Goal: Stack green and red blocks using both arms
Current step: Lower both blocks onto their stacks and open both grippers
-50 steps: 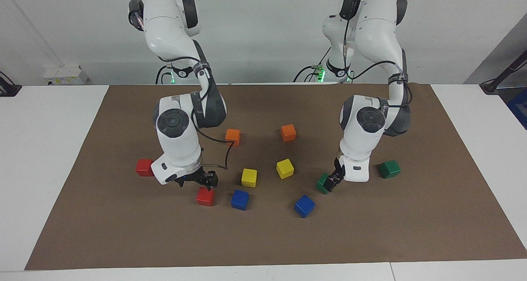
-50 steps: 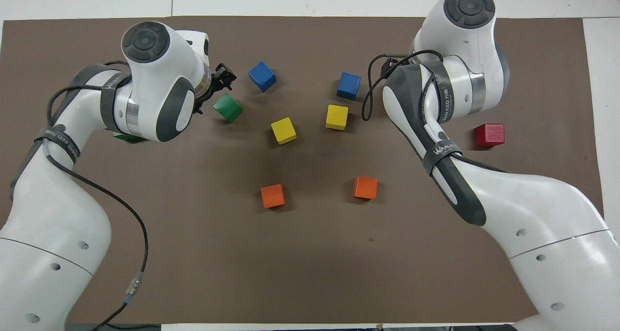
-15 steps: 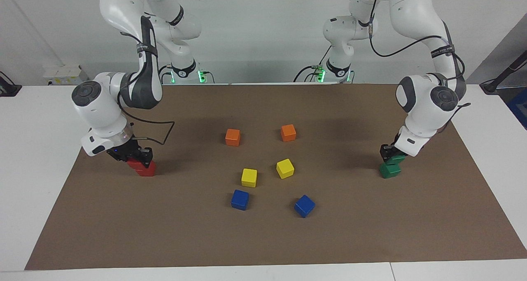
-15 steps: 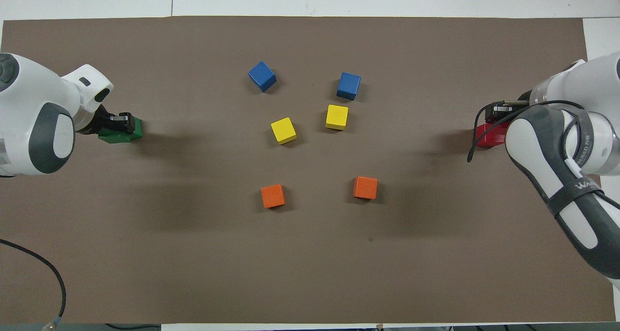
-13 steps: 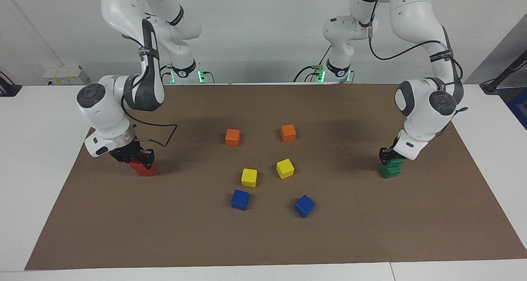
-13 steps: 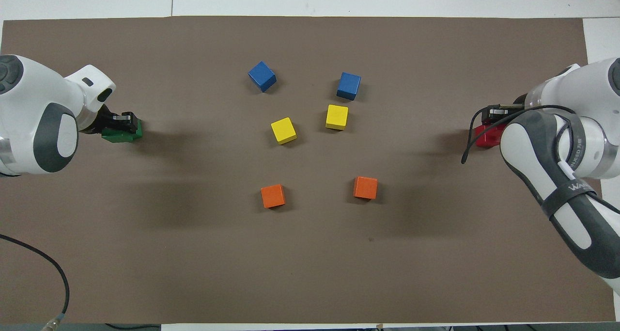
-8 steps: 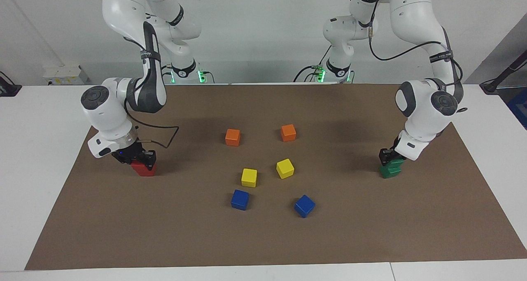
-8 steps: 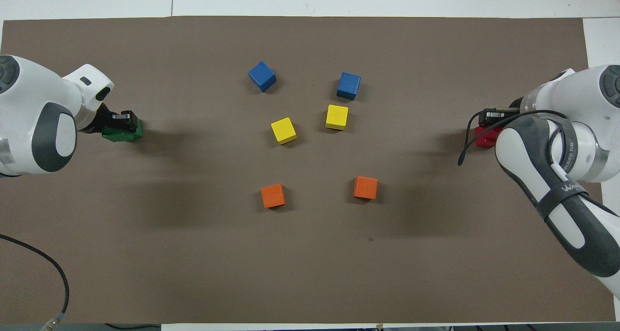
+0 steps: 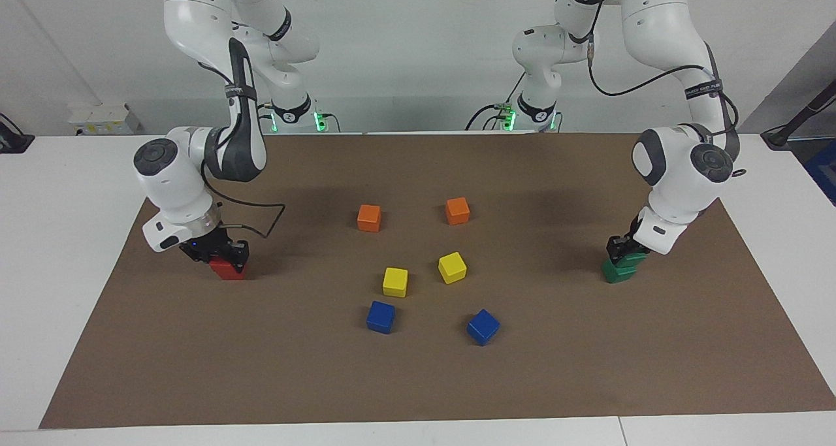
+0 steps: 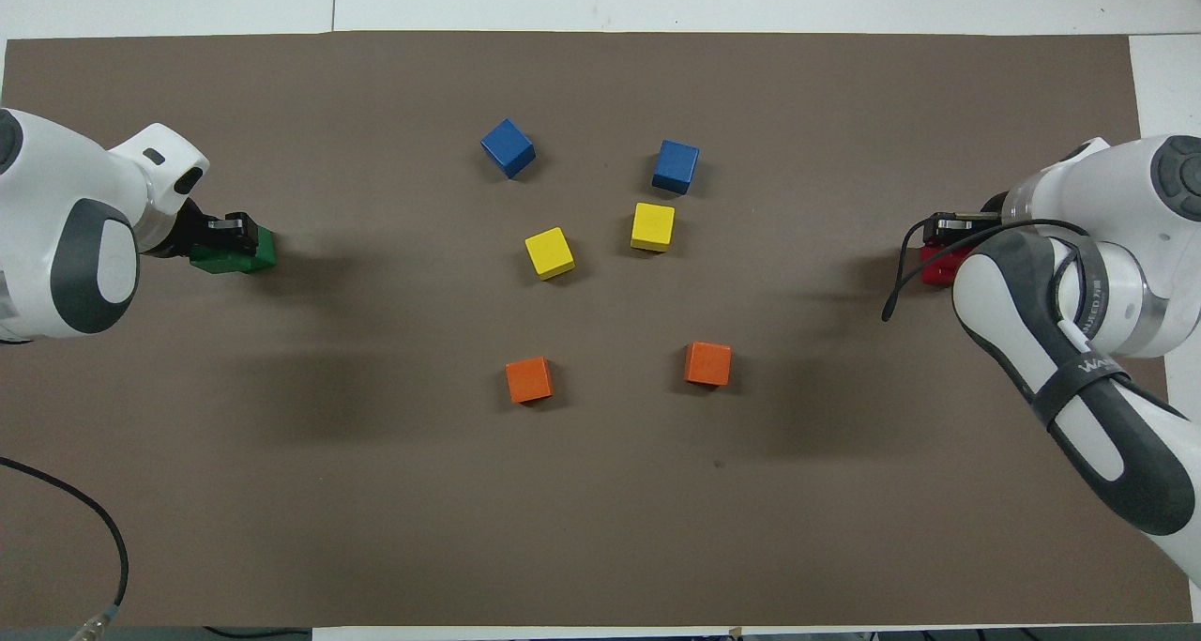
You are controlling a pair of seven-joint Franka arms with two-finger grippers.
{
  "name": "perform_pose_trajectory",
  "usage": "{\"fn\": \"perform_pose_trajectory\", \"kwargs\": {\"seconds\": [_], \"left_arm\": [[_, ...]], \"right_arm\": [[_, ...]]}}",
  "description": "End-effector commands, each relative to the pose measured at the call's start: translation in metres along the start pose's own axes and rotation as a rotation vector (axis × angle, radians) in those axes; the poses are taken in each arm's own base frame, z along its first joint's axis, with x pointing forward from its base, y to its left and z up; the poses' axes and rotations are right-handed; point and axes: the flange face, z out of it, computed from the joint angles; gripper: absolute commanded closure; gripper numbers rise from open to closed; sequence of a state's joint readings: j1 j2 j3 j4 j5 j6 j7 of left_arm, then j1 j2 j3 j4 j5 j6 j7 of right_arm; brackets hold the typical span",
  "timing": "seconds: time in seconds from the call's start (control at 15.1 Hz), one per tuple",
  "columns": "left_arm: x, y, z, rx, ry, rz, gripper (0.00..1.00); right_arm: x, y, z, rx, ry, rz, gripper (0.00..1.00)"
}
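Note:
The held green block sits on the lower green block in the overhead view and would stand, so my left gripper opens next.
My left gripper (image 9: pixel 625 249) is at the left arm's end of the mat, shut on a dark green block (image 9: pixel 631 259). That block sits on top of the second green block (image 9: pixel 617 273). In the overhead view the left gripper (image 10: pixel 230 233) covers part of the green pair (image 10: pixel 242 258). My right gripper (image 9: pixel 219 251) is at the right arm's end, shut on a red block that its fingers mostly hide. That block rests on the second red block (image 9: pixel 228 271). In the overhead view the right gripper (image 10: pixel 950 230) is over the red pair (image 10: pixel 936 267).
On the brown mat (image 9: pixel 418 381), in the middle, lie two orange cubes (image 9: pixel 369 217) (image 9: pixel 457 210), two yellow cubes (image 9: pixel 395 281) (image 9: pixel 452 267) and two blue cubes (image 9: pixel 380 317) (image 9: pixel 482 326). White table lies around the mat.
Both arms carried a block from the middle out to the mat's ends. Over the last second the held red block shifted into line above its matching block, while the green one stayed a little outward of its match, and both settled lower.

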State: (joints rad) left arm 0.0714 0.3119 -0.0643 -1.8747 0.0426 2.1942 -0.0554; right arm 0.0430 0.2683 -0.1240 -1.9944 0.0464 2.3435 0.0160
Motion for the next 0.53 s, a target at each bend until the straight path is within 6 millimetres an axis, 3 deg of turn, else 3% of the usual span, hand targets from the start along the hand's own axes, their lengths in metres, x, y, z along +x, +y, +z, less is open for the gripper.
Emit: {"fn": "perform_pose_trajectory", "kwargs": {"seconds": [0.0, 0.2, 0.33, 0.4, 0.46], "left_arm": [[0.002, 0.002, 0.004, -0.017, 0.024, 0.004, 1.00], [0.002, 0.000, 0.009, -0.016, 0.016, 0.005, 1.00], [0.000, 0.000, 0.011, -0.015, 0.015, 0.005, 1.00], [-0.001, 0.001, 0.012, -0.015, 0.013, 0.007, 0.85], [-0.001, 0.001, 0.013, -0.015, 0.015, 0.005, 0.39]], "right_arm": [[0.002, -0.009, -0.018, 0.017, -0.034, -0.004, 0.00], [0.021, -0.017, -0.087, 0.008, -0.106, -0.037, 0.00], [0.017, -0.020, -0.137, -0.005, -0.110, -0.072, 0.00], [0.008, -0.029, -0.166, -0.004, -0.076, -0.112, 0.00], [0.000, -0.031, -0.190, 0.002, -0.051, -0.132, 0.00]]}}
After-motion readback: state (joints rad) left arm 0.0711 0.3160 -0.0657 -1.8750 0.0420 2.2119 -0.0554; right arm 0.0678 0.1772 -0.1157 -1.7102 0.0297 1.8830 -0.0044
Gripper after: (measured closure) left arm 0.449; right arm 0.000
